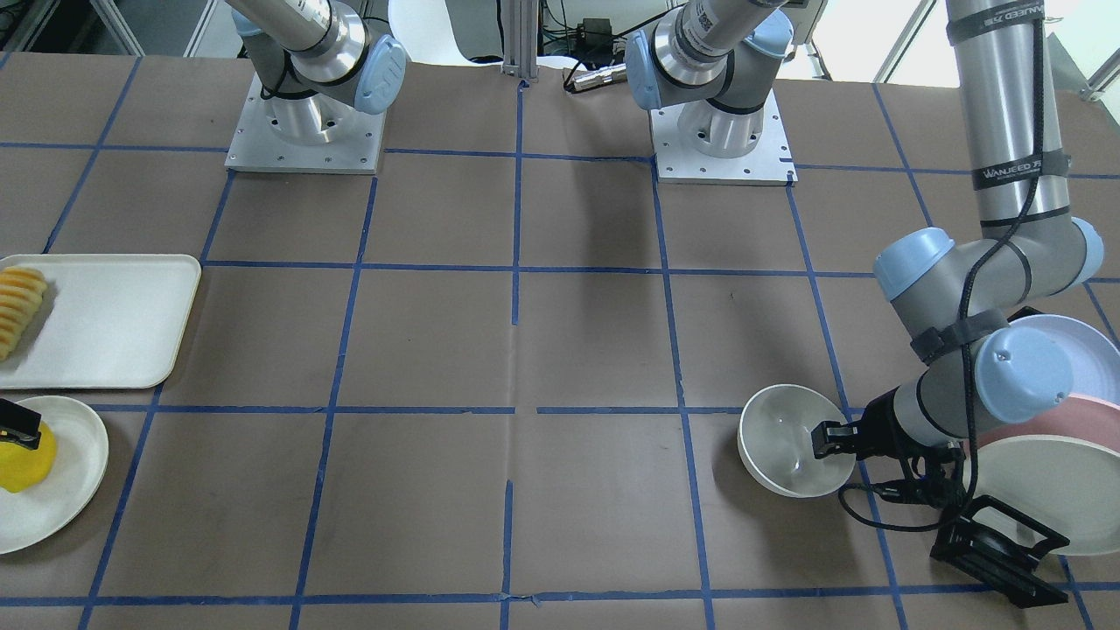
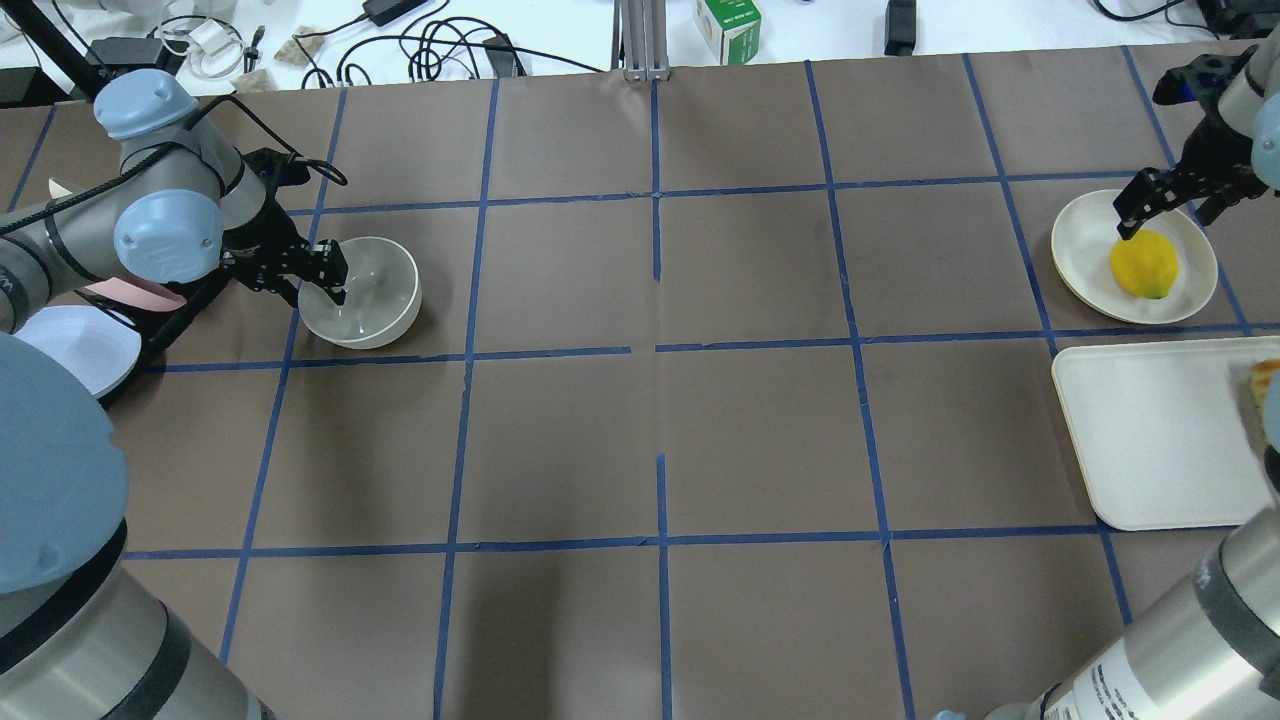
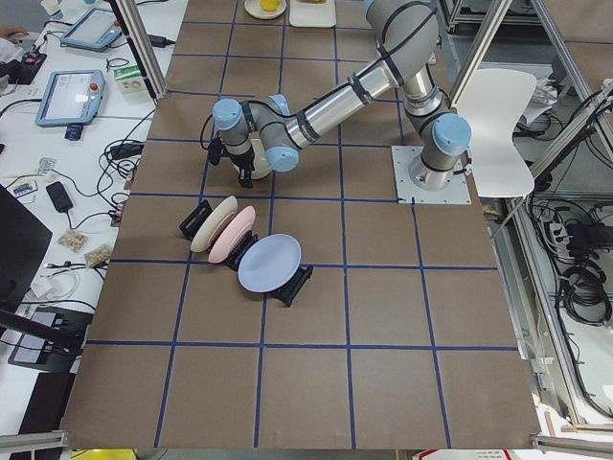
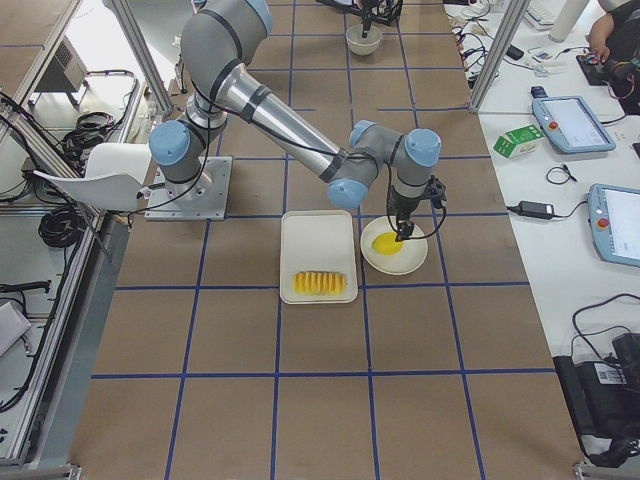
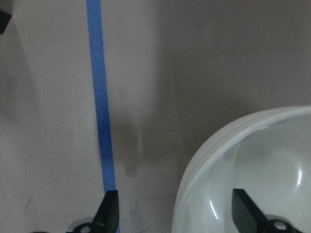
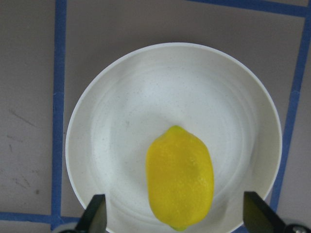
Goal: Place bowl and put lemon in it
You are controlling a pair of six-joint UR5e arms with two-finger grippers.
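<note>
I should next grab the lemon with my right gripper across its rounded middle point(image 6: 180, 179), because the lemon narrows to a tip at each end point(image 6: 176, 129).
The off-white bowl point(image 1: 792, 433) point(image 2: 372, 300) stands upright on the table on my left side. My left gripper point(image 1: 822, 440) point(image 2: 330, 280) is open and straddles the bowl's near rim. In the left wrist view one finger is inside the bowl point(image 5: 252, 160) and one outside, with the gripper point(image 5: 177, 213) wide apart. The yellow lemon point(image 2: 1145, 265) point(image 6: 181, 182) point(image 1: 22, 459) lies on a shallow cream plate point(image 2: 1075, 250) point(image 6: 121, 121) at the far right. My right gripper point(image 2: 1160, 215) point(image 6: 175, 221) is open just above the lemon, fingers on either side.
A cream tray point(image 2: 1150, 440) point(image 1: 114, 324) with a ridged bread roll point(image 1: 19, 306) lies beside the lemon's plate. A black rack of blue, pink and cream plates point(image 1: 1050, 455) point(image 3: 239, 249) stands close behind my left arm.
</note>
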